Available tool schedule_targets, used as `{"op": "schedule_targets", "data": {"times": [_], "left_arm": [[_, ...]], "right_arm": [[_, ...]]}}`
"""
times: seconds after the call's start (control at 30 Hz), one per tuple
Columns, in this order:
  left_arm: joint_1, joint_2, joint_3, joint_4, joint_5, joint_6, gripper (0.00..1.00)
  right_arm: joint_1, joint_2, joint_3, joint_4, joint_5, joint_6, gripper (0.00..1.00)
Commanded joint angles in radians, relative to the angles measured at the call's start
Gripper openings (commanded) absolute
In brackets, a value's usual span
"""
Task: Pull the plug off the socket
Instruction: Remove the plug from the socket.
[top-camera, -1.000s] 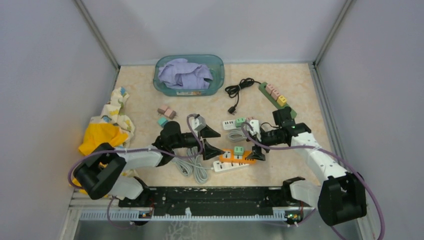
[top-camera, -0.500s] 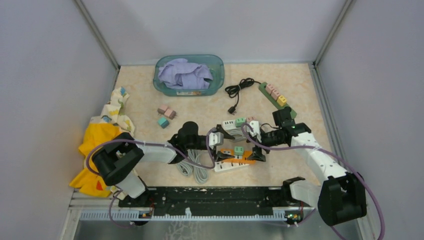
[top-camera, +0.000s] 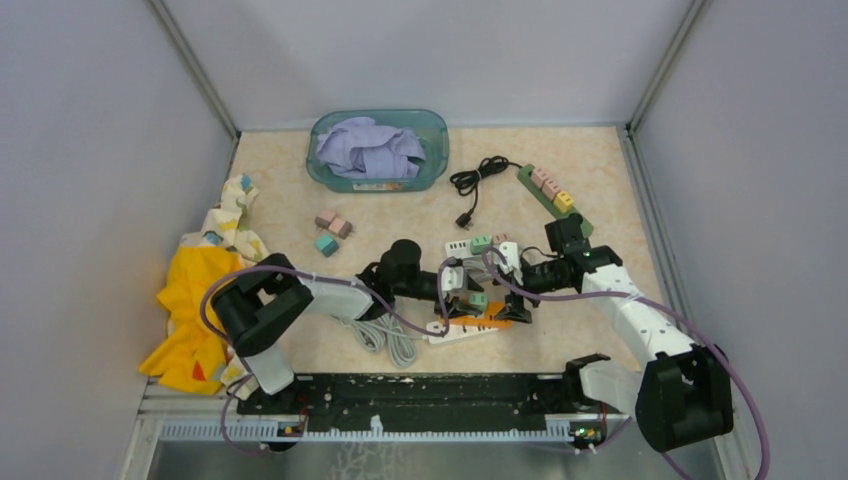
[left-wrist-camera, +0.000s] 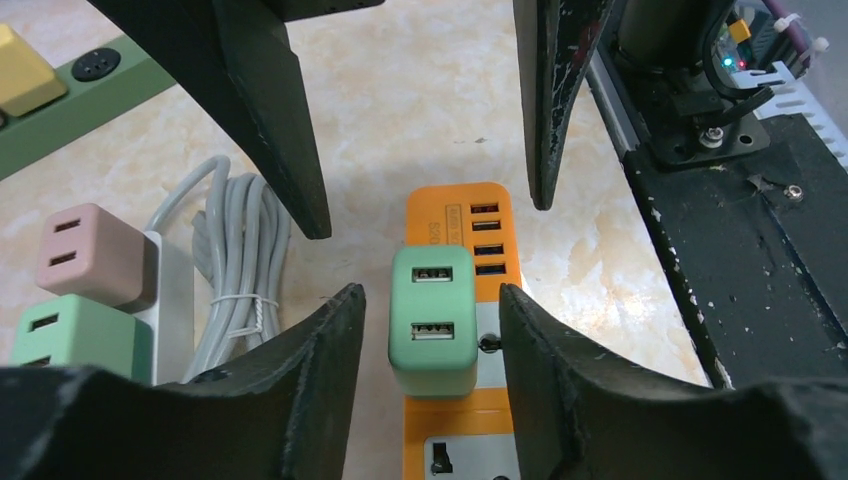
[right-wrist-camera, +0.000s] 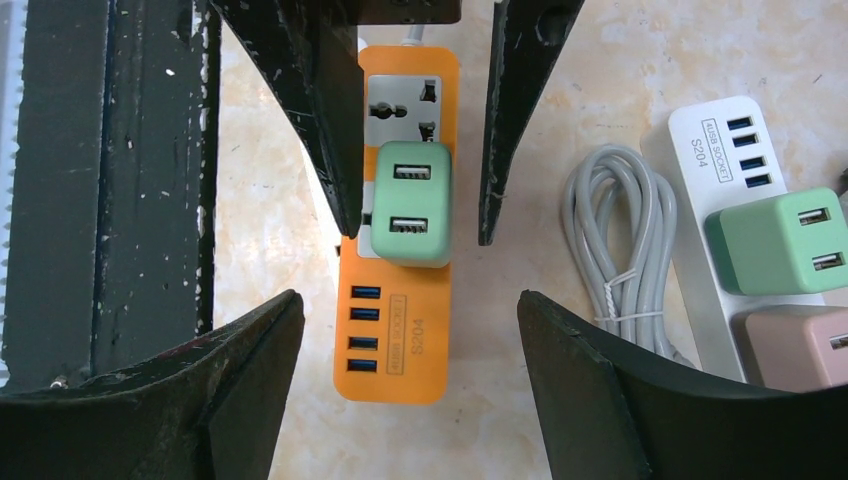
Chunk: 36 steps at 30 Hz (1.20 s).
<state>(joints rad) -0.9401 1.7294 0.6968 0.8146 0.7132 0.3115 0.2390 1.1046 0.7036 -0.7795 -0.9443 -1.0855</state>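
Note:
The plug needs to stay free for my left gripper to pull off. My right gripper needs to grab the orange socket strip (left-wrist-camera: 470, 225) across its USB end.
A mint-green USB plug (left-wrist-camera: 432, 320) sits upright in the orange socket strip (left-wrist-camera: 470, 225) near the table's front edge. My left gripper (left-wrist-camera: 430, 300) straddles the plug, one finger on each side. A thin gap shows on both sides, so it is open and touches nothing. In the right wrist view, the same plug (right-wrist-camera: 412, 203) stands on the strip (right-wrist-camera: 395, 330). My right gripper (right-wrist-camera: 410, 300) is open wide around the strip's USB end, apart from it. From above, the left gripper (top-camera: 462, 290) and the right gripper (top-camera: 512, 300) face each other over the plug (top-camera: 478, 298).
A white strip (right-wrist-camera: 720, 200) holding a green and a pink plug lies beside a coiled grey cable (right-wrist-camera: 620, 260). Farther back are a green strip (top-camera: 553, 200), a black cable (top-camera: 478, 180), a teal bin (top-camera: 378, 150) and loose cubes (top-camera: 332, 228). Yellow cloth (top-camera: 200, 290) lies left. A black rail (top-camera: 430, 395) runs along the front.
My left arm has reached rightward to the orange strip, and its jaws have narrowed from wide open to just either side of the green plug. The right arm has stayed still.

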Motion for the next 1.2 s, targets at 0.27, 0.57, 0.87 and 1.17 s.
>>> {"op": "schedule_targets", "data": {"times": [0.27, 0.57, 0.87, 1.17], "left_arm": [[-0.009, -0.007, 0.037, -0.069, 0.009, 0.011, 0.01], [0.01, -0.18, -0.107, 0.159, -0.066, -0.177, 0.0], [0.01, -0.205, -0.154, 0.263, -0.112, -0.264, 0.0], [0.01, -0.195, -0.142, 0.294, -0.106, -0.304, 0.0]], "right_arm": [[-0.006, 0.001, 0.03, 0.02, -0.034, -0.022, 0.78], [0.004, -0.01, -0.021, 0.12, -0.033, 0.045, 0.95], [0.067, 0.002, -0.038, 0.154, -0.064, 0.056, 0.97], [0.111, -0.011, -0.055, 0.191, -0.061, 0.062, 0.89]]}}
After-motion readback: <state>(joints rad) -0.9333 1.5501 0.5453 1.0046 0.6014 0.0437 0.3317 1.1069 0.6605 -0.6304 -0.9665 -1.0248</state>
